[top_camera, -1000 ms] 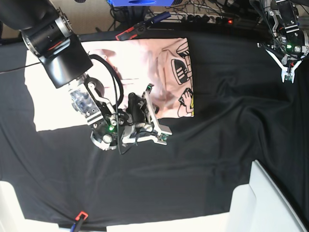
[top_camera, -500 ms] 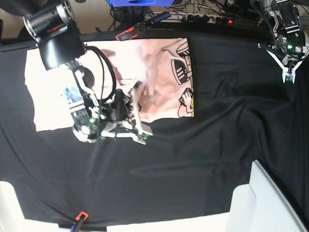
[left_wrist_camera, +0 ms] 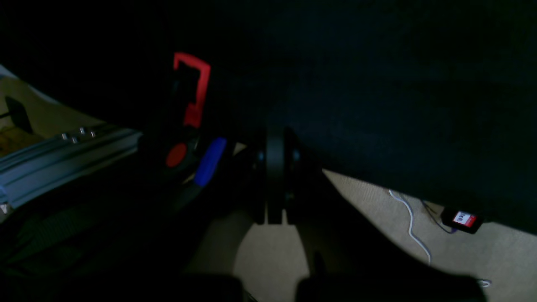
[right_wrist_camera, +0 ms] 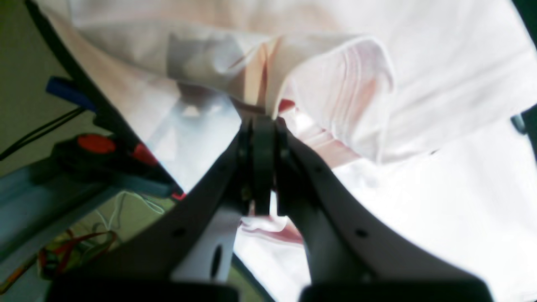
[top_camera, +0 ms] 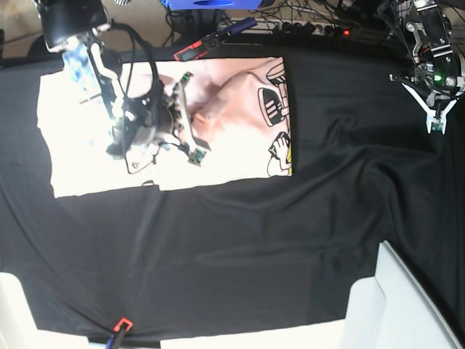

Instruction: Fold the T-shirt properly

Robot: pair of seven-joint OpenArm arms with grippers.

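Note:
My right gripper should keep hold of the bunched fold until the fold lies flat on the T-shirt, because its curled edge (right_wrist_camera: pixel 327 53) arches above the lower layer (right_wrist_camera: pixel 423 201).
The pale pink T-shirt (top_camera: pixel 232 145) lies on the black table cloth (top_camera: pixel 290 233) at the upper left of the base view, with its cartoon print showing along its right edge. My right gripper (top_camera: pixel 195 116) is over the middle of the shirt and shut on a bunched fold of it. In the right wrist view the jaws (right_wrist_camera: pixel 258 121) pinch pink fabric (right_wrist_camera: pixel 419 84). My left gripper (top_camera: pixel 434 120) hangs at the far top right, shut and empty, away from the shirt. The left wrist view shows it (left_wrist_camera: pixel 275 147) over dark cloth.
A red-and-black clamp (top_camera: pixel 195 49) with a blue handle (top_camera: pixel 240 26) sits at the table's back edge, with a power strip (top_camera: pixel 320 29) behind. A white object (top_camera: pixel 407 305) stands at the bottom right. A small red clamp (top_camera: pixel 120 324) is at the front edge.
My right gripper has moved back and to the left from the shirt's front edge, and now has fabric pinched over the shirt. The left gripper has barely moved.

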